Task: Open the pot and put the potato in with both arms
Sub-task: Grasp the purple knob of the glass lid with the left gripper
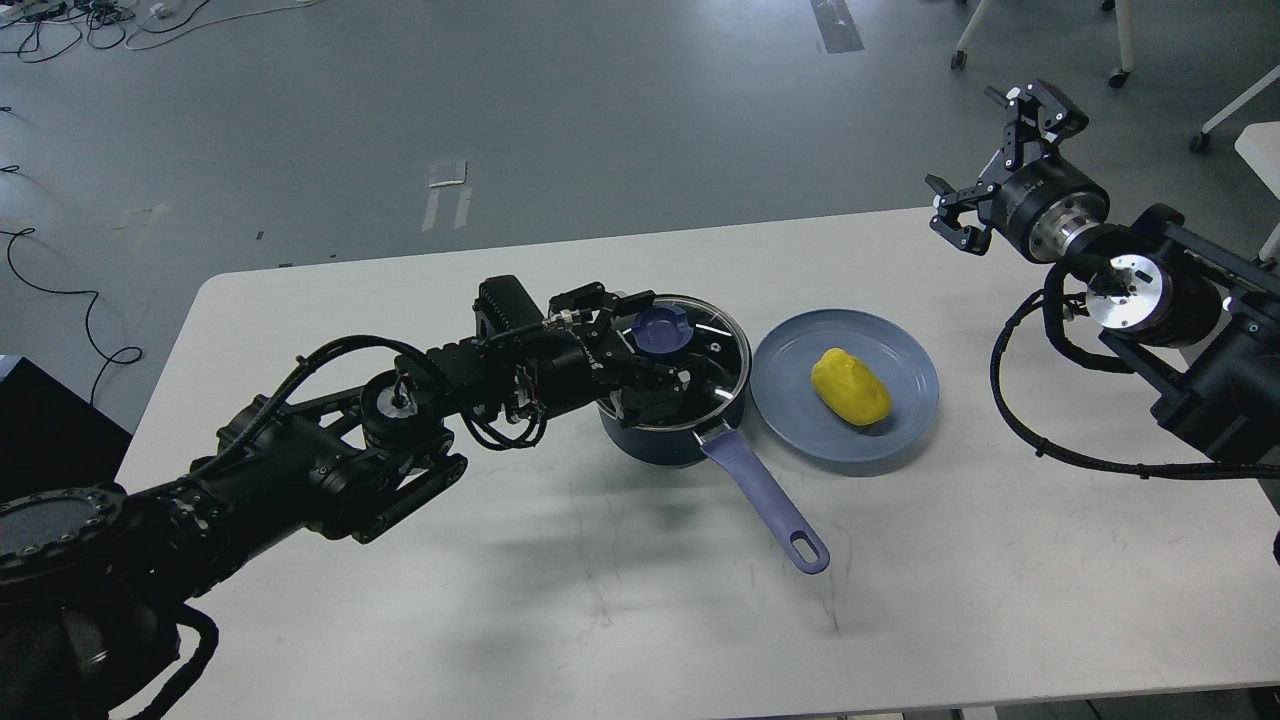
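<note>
The glass lid (716, 350) covers the whole pot and is too wide for the gripper's fingers. My left gripper will next lift the lid by its narrow blue knob (662, 329).
A dark blue pot (655, 442) with a long blue handle (768, 503) stands mid-table, covered by a glass lid (716, 350) with a blue knob (660, 331). My left gripper (664, 342) reaches in from the left, low over the lid. It is open, with one finger behind the knob and one in front; I cannot tell if they touch it. A yellow potato (850, 387) lies on a blue plate (905, 425) just right of the pot. My right gripper (975, 150) is open and empty, raised above the table's far right edge.
The white table (560, 600) ends close behind the pot and plate, with grey floor beyond. The pot handle sticks out toward the front right. Chair legs and cables lie on the floor far back.
</note>
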Motion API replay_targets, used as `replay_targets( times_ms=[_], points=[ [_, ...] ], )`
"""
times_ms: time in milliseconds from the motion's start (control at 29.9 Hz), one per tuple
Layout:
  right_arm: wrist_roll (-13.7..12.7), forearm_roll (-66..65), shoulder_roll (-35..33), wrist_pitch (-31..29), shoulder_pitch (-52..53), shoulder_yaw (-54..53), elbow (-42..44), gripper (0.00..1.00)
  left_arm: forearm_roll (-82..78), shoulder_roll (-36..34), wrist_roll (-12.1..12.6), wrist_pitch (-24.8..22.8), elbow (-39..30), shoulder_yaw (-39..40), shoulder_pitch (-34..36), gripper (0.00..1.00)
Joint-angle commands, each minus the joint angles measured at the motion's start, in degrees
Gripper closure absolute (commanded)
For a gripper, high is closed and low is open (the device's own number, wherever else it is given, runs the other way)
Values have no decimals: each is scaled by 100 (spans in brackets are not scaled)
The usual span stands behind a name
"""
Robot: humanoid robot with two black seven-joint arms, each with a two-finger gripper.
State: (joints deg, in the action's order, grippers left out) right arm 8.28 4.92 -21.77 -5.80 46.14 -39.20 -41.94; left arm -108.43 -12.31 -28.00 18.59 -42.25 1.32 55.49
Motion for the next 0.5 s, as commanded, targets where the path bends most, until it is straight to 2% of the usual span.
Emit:
replay_targets(
  times_ms=[0, 367, 434, 468],
  points=[
    [7, 0, -20, 0, -17, 0, 1, 0, 6, 9, 0, -4, 42, -8, -3, 2],
    [16, 0, -47, 0, -26, 0, 10, 0, 6, 123, 0, -4, 287, -9, -12, 3],
    [16, 0, -47, 0, -26, 0, 10, 0, 6, 167, 0, -4, 349, -9, -3, 6],
    [16, 0, -47, 0, -26, 0, 10, 0, 6, 184, 0, -4, 384, -9, -3, 12]
  ],
)
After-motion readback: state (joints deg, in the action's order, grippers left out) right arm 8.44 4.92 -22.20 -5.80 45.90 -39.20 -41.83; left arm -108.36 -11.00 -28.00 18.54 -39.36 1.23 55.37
